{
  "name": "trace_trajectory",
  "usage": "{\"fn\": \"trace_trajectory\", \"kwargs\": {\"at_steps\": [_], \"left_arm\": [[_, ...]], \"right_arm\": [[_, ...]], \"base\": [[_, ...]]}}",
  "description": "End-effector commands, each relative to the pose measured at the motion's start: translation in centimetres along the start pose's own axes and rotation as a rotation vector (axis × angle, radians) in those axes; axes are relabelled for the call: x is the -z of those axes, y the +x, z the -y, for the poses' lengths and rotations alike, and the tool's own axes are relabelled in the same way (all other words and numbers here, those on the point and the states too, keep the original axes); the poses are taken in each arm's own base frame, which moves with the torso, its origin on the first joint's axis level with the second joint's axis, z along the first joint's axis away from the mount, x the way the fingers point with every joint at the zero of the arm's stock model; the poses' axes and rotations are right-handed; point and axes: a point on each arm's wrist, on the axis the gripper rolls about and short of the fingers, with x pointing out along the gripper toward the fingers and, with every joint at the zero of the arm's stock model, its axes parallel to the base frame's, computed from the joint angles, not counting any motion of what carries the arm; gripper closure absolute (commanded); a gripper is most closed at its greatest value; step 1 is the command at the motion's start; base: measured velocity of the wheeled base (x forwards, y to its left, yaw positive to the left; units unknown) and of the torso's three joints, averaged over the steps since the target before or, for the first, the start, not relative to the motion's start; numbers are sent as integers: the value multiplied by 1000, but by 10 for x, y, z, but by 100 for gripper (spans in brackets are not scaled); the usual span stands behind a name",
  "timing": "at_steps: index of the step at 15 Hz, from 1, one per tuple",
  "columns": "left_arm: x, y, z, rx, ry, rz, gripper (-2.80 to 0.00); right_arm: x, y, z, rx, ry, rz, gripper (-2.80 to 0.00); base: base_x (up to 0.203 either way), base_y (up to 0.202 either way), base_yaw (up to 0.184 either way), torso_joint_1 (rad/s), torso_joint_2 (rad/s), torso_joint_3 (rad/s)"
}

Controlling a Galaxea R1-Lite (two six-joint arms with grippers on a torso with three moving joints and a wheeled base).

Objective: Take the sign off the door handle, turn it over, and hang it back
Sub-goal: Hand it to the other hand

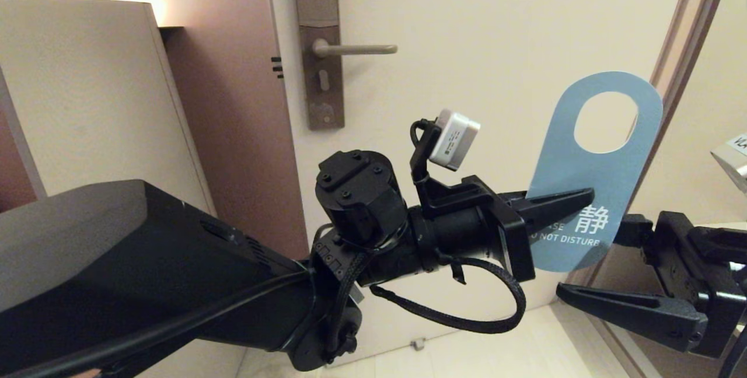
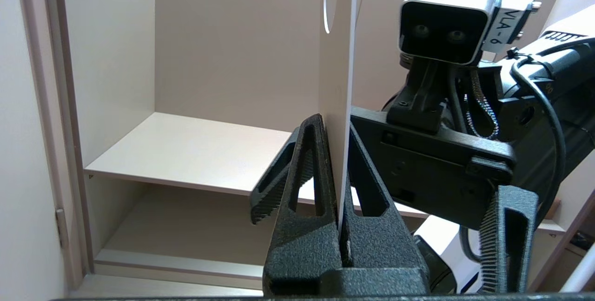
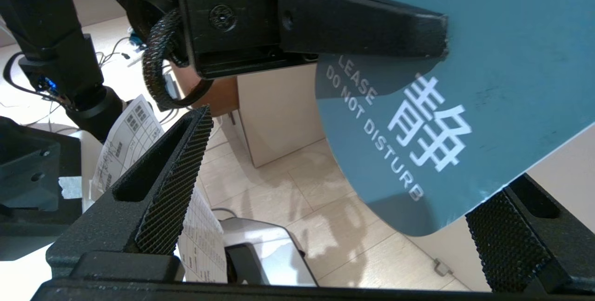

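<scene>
My right gripper grabs the sign by its printed end next, since that leaves the sign's hole free to go back over the door handle.
The blue "do not disturb" sign is off the door handle and held in the air, right of and below it, with its hole at the top. My left gripper is shut on the sign's lower part. In the left wrist view the sign stands edge-on between the closed fingers of that gripper. My right gripper is open at the sign's bottom end. In the right wrist view the printed face lies between the spread fingers of that gripper, not gripped.
The cream door carries a metal lock plate. A beige cabinet stands to the left and the door frame to the right. A shelf lies behind the sign. Tiled floor and a printed sheet lie below.
</scene>
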Motion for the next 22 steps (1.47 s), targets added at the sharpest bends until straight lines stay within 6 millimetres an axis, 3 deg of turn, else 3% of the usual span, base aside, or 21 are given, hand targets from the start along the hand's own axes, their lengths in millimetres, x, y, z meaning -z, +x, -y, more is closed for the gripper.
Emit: {"fn": "trace_trajectory", "kwargs": {"at_steps": [1, 7, 8, 22], "left_arm": [[-1, 0, 2, 7, 2, 6, 0], [2, 3, 7, -3, -5, 10, 0], [3, 4, 7, -10, -5, 14, 0], [5, 3, 7, -13, -9, 8, 0]], "right_arm": [[0, -1, 0, -4, -2, 2, -280], [6, -1, 0, 0, -4, 4, -280], [5, -1, 0, 0, -6, 5, 0], [8, 0, 1, 0, -17, -3, 0]], "base": [[0, 0, 0, 0, 0, 0], [0, 0, 0, 0, 0, 0], [0, 0, 0, 0, 0, 0], [0, 0, 0, 0, 0, 0]]}}
